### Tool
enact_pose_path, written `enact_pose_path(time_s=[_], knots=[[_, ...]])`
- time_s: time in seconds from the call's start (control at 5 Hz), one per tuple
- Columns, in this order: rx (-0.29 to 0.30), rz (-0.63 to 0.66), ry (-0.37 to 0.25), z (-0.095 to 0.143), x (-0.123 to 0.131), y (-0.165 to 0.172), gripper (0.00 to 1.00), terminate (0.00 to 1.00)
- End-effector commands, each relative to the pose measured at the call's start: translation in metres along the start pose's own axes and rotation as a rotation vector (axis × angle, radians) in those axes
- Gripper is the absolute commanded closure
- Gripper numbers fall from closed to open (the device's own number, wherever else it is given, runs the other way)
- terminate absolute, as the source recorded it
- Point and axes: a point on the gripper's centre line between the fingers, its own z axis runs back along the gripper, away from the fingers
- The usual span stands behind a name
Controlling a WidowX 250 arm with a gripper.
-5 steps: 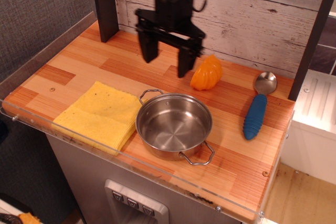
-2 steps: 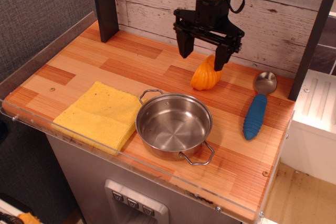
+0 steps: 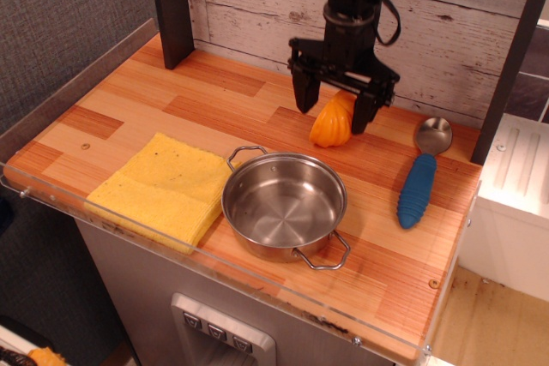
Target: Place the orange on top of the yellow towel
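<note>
The orange is to go on the yellow towel, so I will grab the orange's ribbed sides with my gripper.
The orange, a glossy ribbed toy fruit, sits on the wooden table near the back wall. My black gripper hangs over it, open, with one finger on each side of the fruit; the fingers do not visibly squeeze it. The gripper hides the fruit's top. The yellow towel lies flat and folded at the table's front left, well away from the gripper.
A steel pot with two handles stands at the front middle, to the right of the towel and in front of the orange. A spoon with a blue handle lies at the right. A dark post stands at the back left. A clear rim runs along the table's front edge.
The gripper has moved right from the table's middle to above the orange and come down so that its open fingers straddle the fruit. The orange, pot and towel have not moved.
</note>
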Motion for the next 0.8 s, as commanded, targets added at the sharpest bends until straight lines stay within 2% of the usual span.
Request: enact_pose_path(time_s=[0.0,0.2,0.4,0.6], knots=[[-0.007,-0.005,-0.039,0.014,-0.001,0.004,1.0,0.0],[-0.032,0.005,-0.086,0.052,-0.004,0.014,1.0,0.0],[-0.045,0.033,-0.156,0.101,-0.022,0.034,1.0,0.0],[-0.053,0.052,-0.163,0.136,-0.06,0.065,1.0,0.0]])
